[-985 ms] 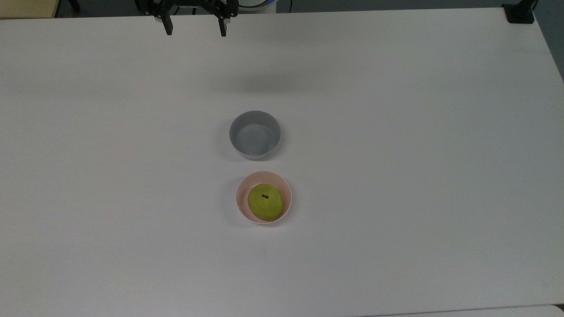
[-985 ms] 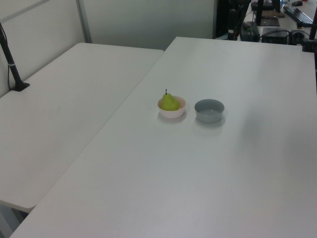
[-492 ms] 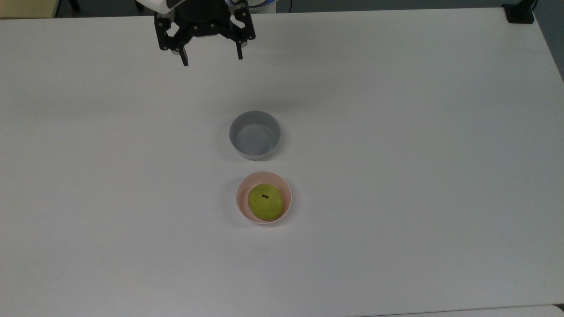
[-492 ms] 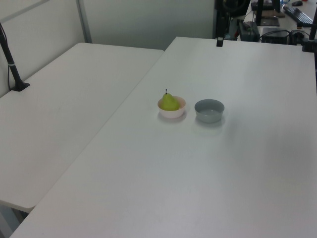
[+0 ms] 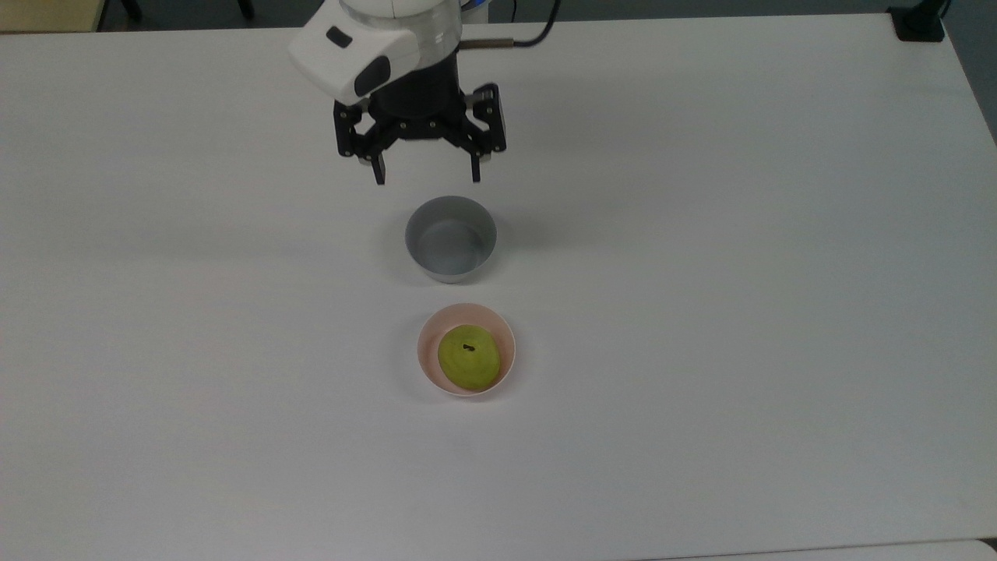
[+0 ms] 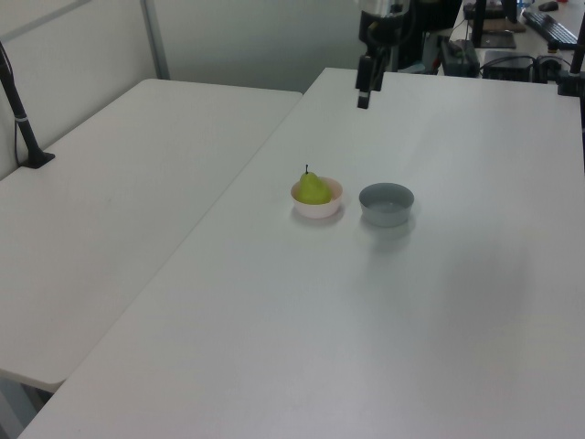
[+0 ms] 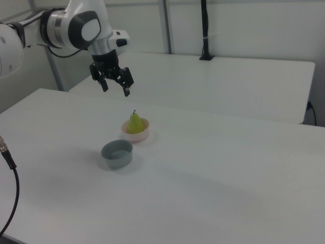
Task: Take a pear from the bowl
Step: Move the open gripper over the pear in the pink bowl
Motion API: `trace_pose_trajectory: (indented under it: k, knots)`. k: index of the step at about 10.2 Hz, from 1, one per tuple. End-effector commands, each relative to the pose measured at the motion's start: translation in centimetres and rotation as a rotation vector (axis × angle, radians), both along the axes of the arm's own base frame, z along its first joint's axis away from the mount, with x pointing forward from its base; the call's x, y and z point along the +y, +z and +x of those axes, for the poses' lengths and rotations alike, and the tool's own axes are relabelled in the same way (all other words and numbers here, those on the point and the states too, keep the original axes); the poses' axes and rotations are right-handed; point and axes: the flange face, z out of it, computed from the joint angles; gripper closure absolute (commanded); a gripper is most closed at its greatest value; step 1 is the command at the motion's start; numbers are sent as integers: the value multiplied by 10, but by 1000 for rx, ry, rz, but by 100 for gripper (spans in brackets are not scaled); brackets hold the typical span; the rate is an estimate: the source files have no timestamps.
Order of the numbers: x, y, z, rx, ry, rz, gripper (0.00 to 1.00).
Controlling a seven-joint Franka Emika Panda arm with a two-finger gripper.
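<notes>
The pear needs to be lifted out of the pale pink bowl [image 6: 331, 207]. My gripper should next grab the pear by its narrow stem end [image 6: 310, 179].
The yellow-green pear [image 5: 469, 358] stands upright, dark stem up, in the pale pink bowl [image 5: 506, 336], also seen as pear [image 6: 313, 188] in bowl [image 6: 331, 207] and pear [image 7: 134, 123] in bowl [image 7: 143, 134]. My gripper [image 5: 427, 173] hangs open and empty high over the table, above the top view's upper side of the grey bowl, well away from the pear. It shows as gripper [image 7: 116, 89] in the right view and as gripper [image 6: 364, 90] in the left view.
An empty grey bowl [image 5: 450, 238] sits just beyond the pink bowl, between it and the gripper. A second white table [image 6: 119, 183] adjoins on the left view's left. A black pole [image 7: 204, 30] stands on the far table. A cable [image 7: 10, 188] hangs at the right view's left.
The gripper has come down the top view from the table's far edge toward the grey bowl, staying open. Pear and bowls have not moved.
</notes>
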Motion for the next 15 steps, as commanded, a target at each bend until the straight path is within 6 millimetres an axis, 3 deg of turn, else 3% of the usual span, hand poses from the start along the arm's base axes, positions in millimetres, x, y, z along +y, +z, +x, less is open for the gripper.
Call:
trace_pose_trajectory:
  k: [1,5,7,12,14,15]
  knots:
    - [20,-33,30,-61,-152,25,0]
    - [40,-73,47,-69,-401,68,0]
    - [60,-94,55,-115,-327,-21,0]
    - [63,-119,70,-213,-72,-116,0]
    - [63,-153,75,-213,16,-197,0]
    - [64,-159,77,-215,28,-211,0]
